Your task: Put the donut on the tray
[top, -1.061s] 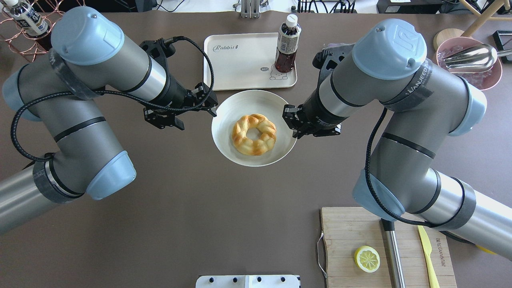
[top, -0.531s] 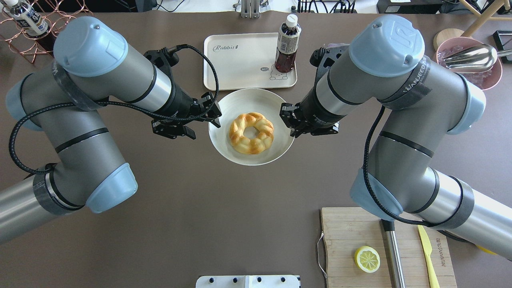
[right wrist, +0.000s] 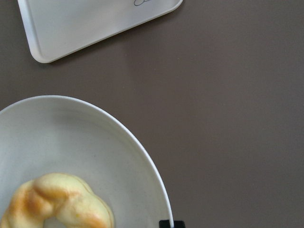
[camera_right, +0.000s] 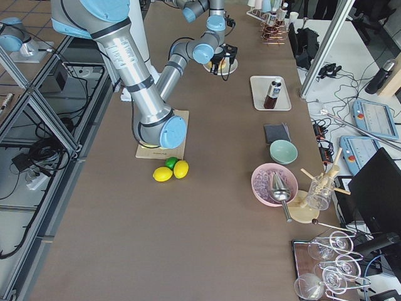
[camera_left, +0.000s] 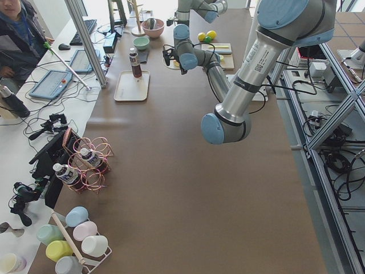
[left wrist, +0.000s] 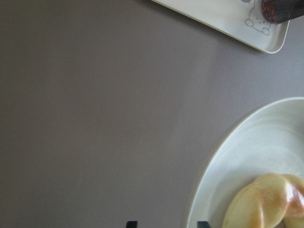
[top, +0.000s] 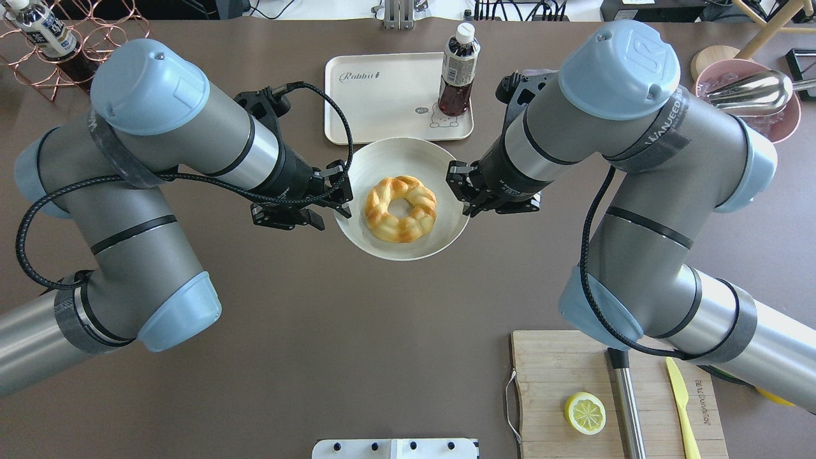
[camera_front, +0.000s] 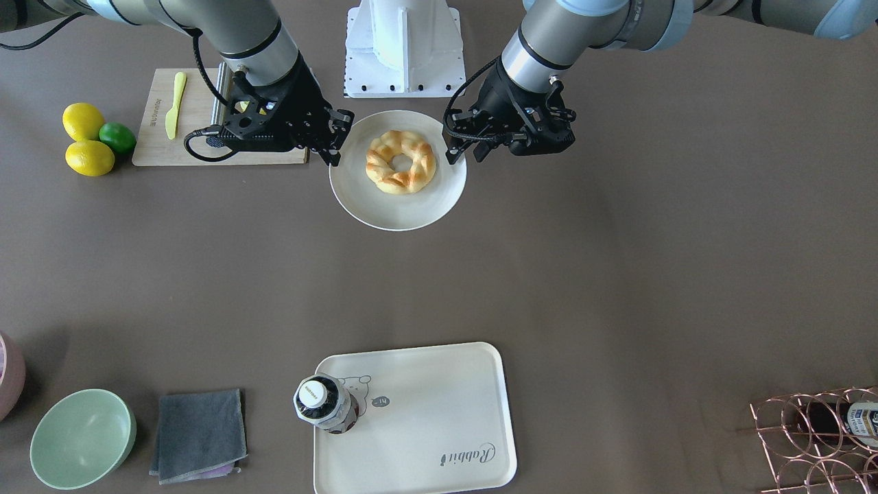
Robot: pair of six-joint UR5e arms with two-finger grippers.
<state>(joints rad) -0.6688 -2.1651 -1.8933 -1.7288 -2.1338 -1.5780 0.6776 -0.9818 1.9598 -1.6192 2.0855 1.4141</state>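
Observation:
The plate has to stay level, so the robot's left gripper will next grab its bare rim opposite the right gripper. The donut (camera_front: 400,180) lies loose inside the plate.
The donut (top: 400,209) lies in the round off-white plate (top: 382,159) at the table's middle; it also shows in the front view (camera_front: 401,161). The cream tray (top: 382,102) lies just beyond the plate, with a dark drink bottle (top: 456,70) standing on its right end. My left gripper (top: 341,197) is open, its fingers either side of the plate's left rim (left wrist: 194,209). My right gripper (top: 460,191) is shut on the plate's right rim (right wrist: 164,204). Neither gripper touches the donut.
A wooden cutting board (top: 574,376) with a lemon slice (top: 584,412) and a yellow knife (top: 679,395) lies at the near right. A copper wire rack (top: 57,38) stands far left, a pink bowl (top: 746,95) far right. A green bowl (camera_front: 82,439) and a grey cloth (camera_front: 199,433) lie beside the tray.
My left gripper has moved right and toward me, up to the plate's left rim. The plate with the donut has shifted slightly left and toward the tray along with my right gripper.

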